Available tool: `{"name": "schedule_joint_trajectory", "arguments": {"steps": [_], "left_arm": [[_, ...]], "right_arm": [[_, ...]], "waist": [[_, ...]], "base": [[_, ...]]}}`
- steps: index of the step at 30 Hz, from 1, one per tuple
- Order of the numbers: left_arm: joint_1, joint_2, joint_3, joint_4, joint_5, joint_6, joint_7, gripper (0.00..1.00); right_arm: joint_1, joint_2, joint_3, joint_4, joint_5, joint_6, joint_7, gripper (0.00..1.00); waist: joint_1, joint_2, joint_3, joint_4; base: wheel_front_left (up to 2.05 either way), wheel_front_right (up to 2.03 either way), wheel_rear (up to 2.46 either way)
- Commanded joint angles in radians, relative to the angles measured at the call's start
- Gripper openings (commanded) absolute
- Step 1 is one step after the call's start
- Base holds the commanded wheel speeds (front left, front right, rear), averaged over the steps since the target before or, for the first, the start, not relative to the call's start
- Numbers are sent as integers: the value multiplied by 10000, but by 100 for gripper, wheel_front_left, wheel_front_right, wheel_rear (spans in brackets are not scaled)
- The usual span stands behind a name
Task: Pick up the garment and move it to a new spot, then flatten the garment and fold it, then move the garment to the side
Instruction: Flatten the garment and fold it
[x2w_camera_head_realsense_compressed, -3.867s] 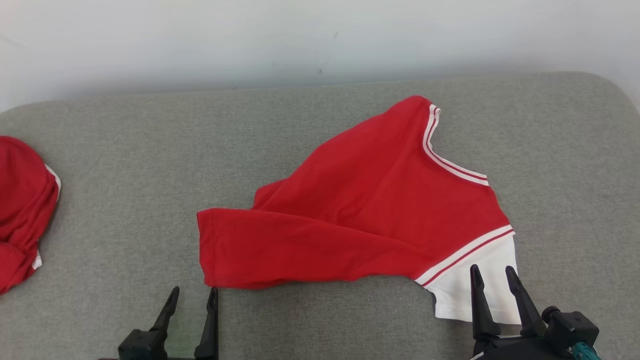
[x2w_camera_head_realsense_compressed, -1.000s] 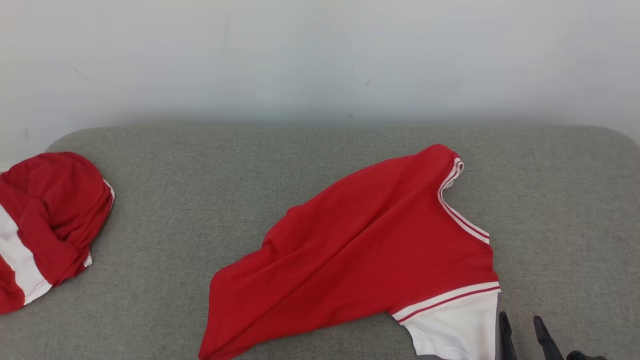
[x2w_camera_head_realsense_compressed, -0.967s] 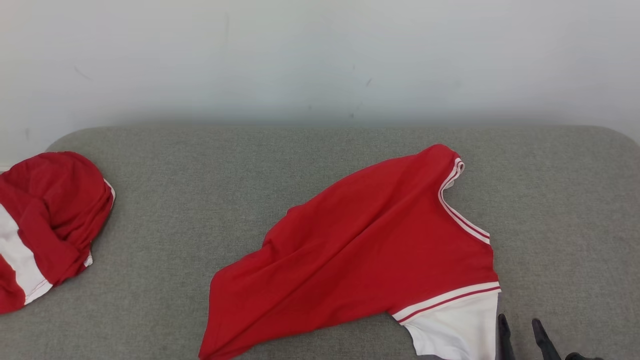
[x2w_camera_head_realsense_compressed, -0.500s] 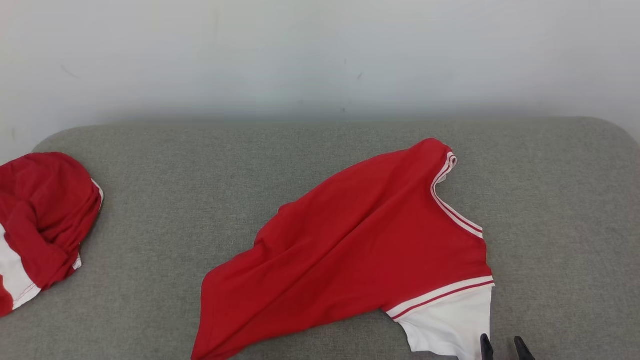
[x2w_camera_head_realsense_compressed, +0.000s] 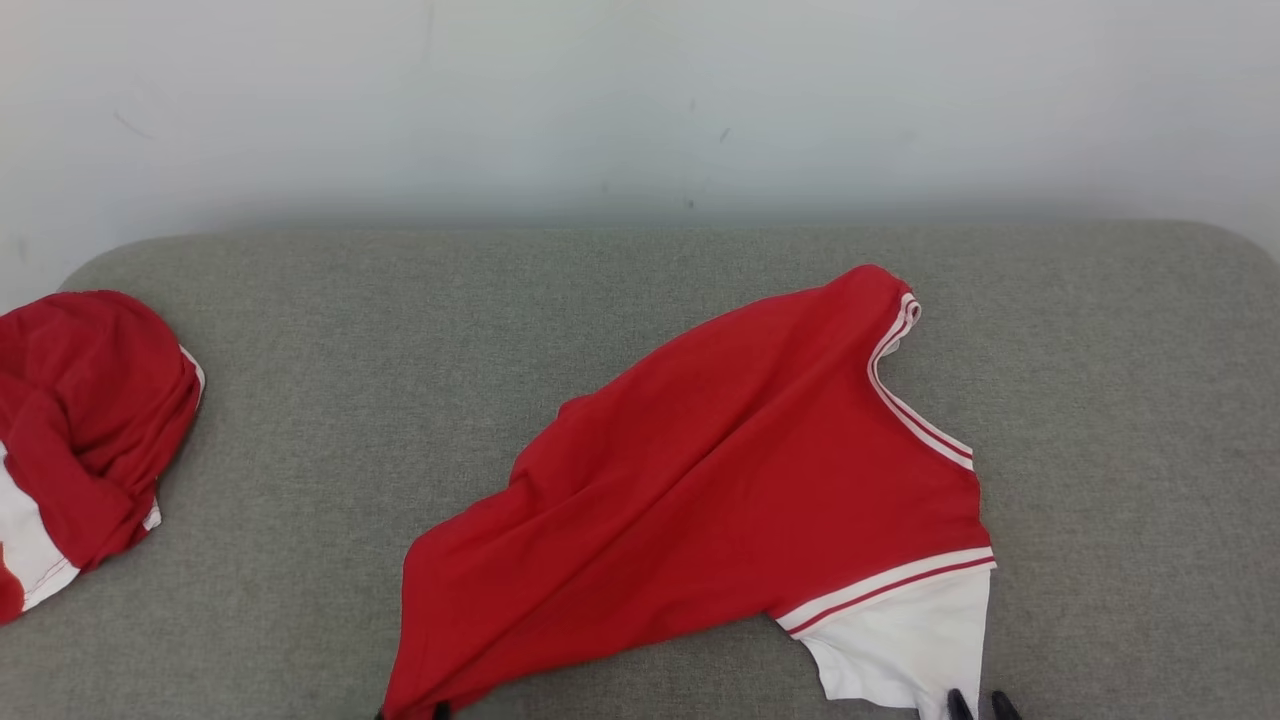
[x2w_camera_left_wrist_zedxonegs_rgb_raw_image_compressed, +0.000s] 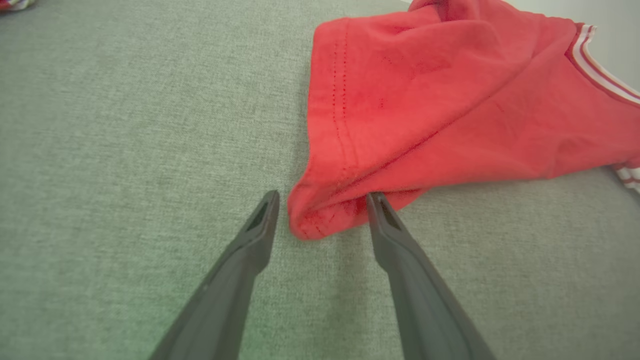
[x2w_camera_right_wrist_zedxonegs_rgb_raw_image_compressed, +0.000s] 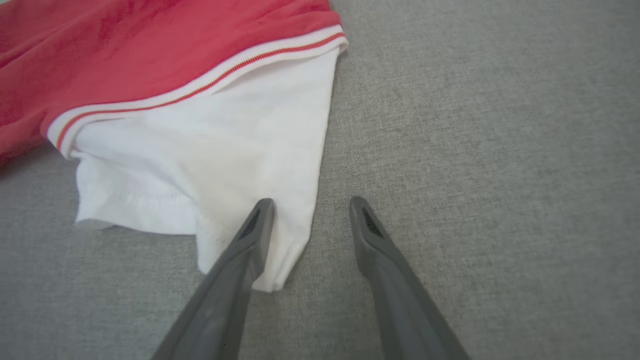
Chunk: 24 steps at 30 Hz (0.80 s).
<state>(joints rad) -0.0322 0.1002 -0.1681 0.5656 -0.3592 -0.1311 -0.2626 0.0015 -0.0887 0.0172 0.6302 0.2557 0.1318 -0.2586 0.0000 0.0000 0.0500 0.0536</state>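
Note:
My left gripper grabs the garment by its bunched hem corner next, gathered into a narrow fold, since the garment's red body lies slack.
The garment, a red shirt with a white sleeve and striped trim, lies rumpled on the grey cushion. In the left wrist view my left gripper is open, and its fingers straddle the garment's bunched red hem corner down at the cushion. In the right wrist view my right gripper is open around the lower corner of the white sleeve, with one finger lying over the cloth. In the head view only the tips of the right gripper and left gripper peek in at the bottom edge.
A second red and white garment lies bunched at the cushion's far left edge. A pale wall rises directly behind the cushion. Bare grey cushion stretches between the two garments and to the right of the sleeve.
The head camera has shifted, so the whole scene sits slightly higher. The right gripper's tips have sunk to the bottom edge and stand closer together. The left gripper's tips now show at the hem.

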Motion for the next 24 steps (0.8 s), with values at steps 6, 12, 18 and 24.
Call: {"name": "schedule_joint_trajectory", "arguments": {"steps": [6,12,18,24], "left_arm": [[-143,62,-422,406,-359,21,-33,0],[434,343,-626,-353,-451,21,-33,0],[576,838,-289,-2073,-236,21,-32,0],[-755,1518,-764,-3349,72,21,75,0]], "right_arm": [[-206,-82,150,354,359,-24,47,0],[-66,-267,-369,-594,1030,-24,-57,0],[131,-461,-787,-2402,1750,-24,-66,0],[-858,-1040,-549,-4168,2201,-24,785,0]], "waist": [[0,0,-50,-67],[0,0,-51,-203],[0,0,-41,-179],[0,0,80,-179]], "base": [[0,0,0],[0,0,0],[0,0,0],[0,0,0]]}}
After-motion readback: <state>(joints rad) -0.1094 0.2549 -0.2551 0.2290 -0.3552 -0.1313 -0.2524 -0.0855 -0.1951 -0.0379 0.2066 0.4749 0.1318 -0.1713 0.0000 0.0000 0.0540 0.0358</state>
